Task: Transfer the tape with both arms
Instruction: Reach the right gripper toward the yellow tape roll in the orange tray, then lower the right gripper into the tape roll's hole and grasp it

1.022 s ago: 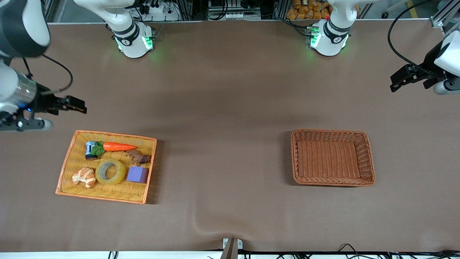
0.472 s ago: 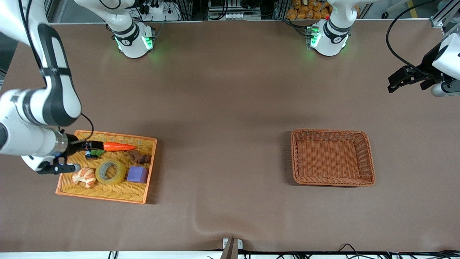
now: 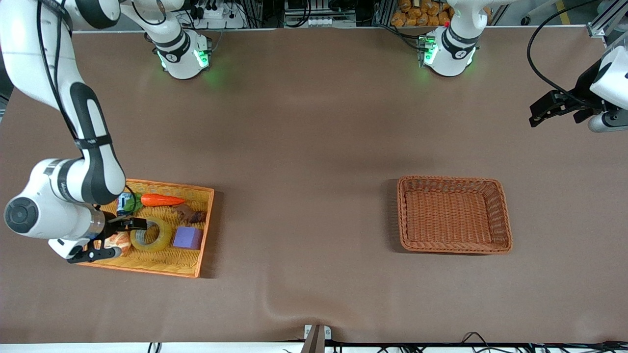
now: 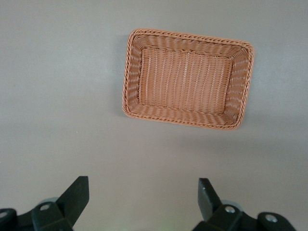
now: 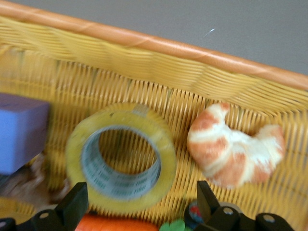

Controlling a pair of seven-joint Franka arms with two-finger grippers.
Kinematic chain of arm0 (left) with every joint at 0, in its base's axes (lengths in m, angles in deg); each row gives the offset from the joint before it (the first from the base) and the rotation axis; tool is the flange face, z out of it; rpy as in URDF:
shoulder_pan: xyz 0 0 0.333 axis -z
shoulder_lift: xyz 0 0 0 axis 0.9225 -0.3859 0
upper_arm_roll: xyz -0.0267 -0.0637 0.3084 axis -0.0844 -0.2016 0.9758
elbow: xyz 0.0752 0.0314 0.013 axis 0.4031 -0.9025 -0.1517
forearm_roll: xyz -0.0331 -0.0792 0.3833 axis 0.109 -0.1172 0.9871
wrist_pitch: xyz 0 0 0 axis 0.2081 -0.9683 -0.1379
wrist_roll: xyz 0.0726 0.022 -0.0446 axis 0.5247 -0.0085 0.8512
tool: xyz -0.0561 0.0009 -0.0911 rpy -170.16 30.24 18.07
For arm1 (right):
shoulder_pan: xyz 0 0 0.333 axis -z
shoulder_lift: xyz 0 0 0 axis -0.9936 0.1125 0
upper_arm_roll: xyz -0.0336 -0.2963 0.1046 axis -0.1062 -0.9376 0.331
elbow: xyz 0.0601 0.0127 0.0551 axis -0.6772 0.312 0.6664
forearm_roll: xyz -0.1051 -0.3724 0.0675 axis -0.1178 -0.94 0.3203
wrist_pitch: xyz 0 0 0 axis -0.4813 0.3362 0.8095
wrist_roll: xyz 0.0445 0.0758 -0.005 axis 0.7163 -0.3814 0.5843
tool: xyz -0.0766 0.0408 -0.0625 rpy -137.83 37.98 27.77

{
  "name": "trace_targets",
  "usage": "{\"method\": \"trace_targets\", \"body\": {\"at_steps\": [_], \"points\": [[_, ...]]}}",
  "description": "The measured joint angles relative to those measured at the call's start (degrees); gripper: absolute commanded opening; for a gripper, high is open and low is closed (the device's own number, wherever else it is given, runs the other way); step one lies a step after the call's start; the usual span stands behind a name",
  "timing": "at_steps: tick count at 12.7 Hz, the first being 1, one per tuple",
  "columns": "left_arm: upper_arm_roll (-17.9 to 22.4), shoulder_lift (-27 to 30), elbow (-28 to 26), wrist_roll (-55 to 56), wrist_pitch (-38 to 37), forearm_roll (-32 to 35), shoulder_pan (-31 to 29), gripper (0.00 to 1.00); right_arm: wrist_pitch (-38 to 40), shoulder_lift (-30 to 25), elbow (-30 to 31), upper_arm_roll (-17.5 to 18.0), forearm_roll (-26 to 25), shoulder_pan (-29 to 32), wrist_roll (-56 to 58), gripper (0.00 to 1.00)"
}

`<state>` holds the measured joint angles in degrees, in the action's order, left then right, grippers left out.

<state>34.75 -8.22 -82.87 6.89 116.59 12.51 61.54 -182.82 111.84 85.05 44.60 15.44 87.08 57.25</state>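
Observation:
My right gripper's fingers stop short above the tape's rim, so it is too early to close on the tape's yellow rim (image 3: 162,240) (image 5: 161,180); lowering to the rim comes next.
The tape (image 3: 152,236), a yellowish ring with a grey core, lies flat in the yellow tray (image 3: 147,260), between a croissant and a purple block; it also shows in the right wrist view (image 5: 120,156). My right gripper (image 3: 132,224) is open and hangs over the tray at the tape's rim, empty; in its own wrist view (image 5: 139,199) the fingers stand apart with the tape between and below them. My left gripper (image 3: 542,108) is open and empty, waiting high over the bare table at the left arm's end; its wrist view (image 4: 143,195) shows its fingers wide apart.
The tray also holds a croissant (image 3: 117,241), a purple block (image 3: 187,238), a carrot (image 3: 162,199), a small can (image 3: 122,201) and a brown piece (image 3: 190,214). An empty brown wicker basket (image 3: 454,247) stands toward the left arm's end, also in the left wrist view (image 4: 132,91).
My right arm has swung down from outside the tray to over it, its gripper now at the tape's rim. The left arm has barely moved.

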Motion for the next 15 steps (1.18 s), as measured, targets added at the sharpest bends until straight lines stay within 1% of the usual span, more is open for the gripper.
{"method": "trace_targets", "body": {"at_steps": [4,5,6,7,15], "points": [[0.0,0.0,0.2,0.0,0.0,-2.1,0.0,1.00,-0.6,3.2,-0.5,-0.1,0.1,0.5,-1.9,1.00],[0.0,0.0,0.4,0.0,0.0,-2.2,0.0,1.00,-0.5,3.4,-0.5,-0.1,0.1,0.5,-2.4,0.52],[-0.1,0.0,0.5,0.0,0.0,-2.2,0.1,1.00,-0.4,3.4,-0.5,-0.1,0.1,0.5,-2.5,0.03],[-0.1,0.0,0.6,0.0,0.0,-2.2,0.1,1.00,-0.3,3.4,-0.5,-0.1,0.1,0.5,-2.5,0.00],[-0.3,0.0,0.9,0.0,-0.1,-2.2,0.1,1.00,0.2,3.4,-1.3,-0.2,0.2,1.0,-2.7,0.00]]}}
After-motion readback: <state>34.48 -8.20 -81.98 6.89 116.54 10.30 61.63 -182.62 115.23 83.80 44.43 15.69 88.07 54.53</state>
